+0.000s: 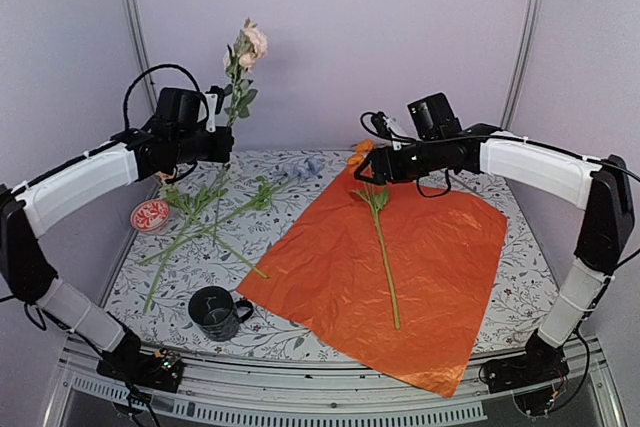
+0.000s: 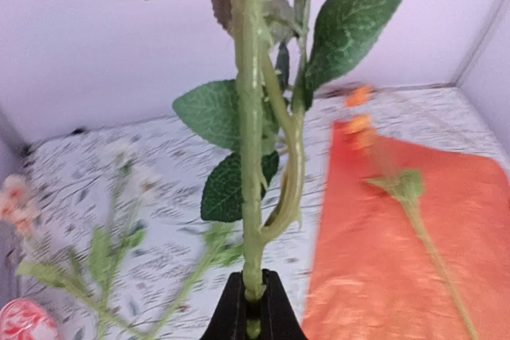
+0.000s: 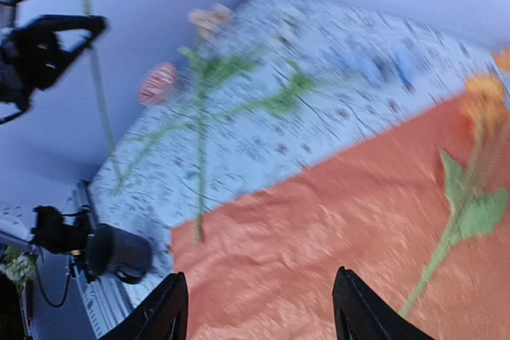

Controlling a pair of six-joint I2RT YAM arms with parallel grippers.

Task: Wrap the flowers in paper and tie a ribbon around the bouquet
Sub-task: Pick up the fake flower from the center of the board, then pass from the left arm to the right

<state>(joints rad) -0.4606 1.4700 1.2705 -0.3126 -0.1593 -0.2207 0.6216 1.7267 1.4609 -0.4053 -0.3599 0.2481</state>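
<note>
The peach-headed flower (image 1: 249,43) needs to be laid along the paper, so my right gripper will next grab its leafy stem (image 1: 235,100) between its head and my left gripper.
My left gripper (image 1: 222,145) is shut on the lower stem of a peach-headed flower (image 1: 249,43) and holds it upright above the table's left side. In the left wrist view the green stem (image 2: 250,157) rises from between the closed jaws (image 2: 253,308). The paper (image 1: 400,257) lies flat, orange-red side up, with one orange-headed flower (image 1: 384,247) along it. My right gripper (image 1: 368,169) hovers open over the paper's far edge (image 3: 319,228), nothing between its fingers (image 3: 259,308). More flowers (image 1: 205,215) lie on the tablecloth. The ribbon is out of view, and no wrapped bouquet shows.
A black mug (image 1: 215,312) stands near the front left, beside the paper's corner. A small red-and-white dish (image 1: 150,215) sits at the left edge. A pale blue flower head (image 1: 305,167) lies at the back. Grey walls close in three sides.
</note>
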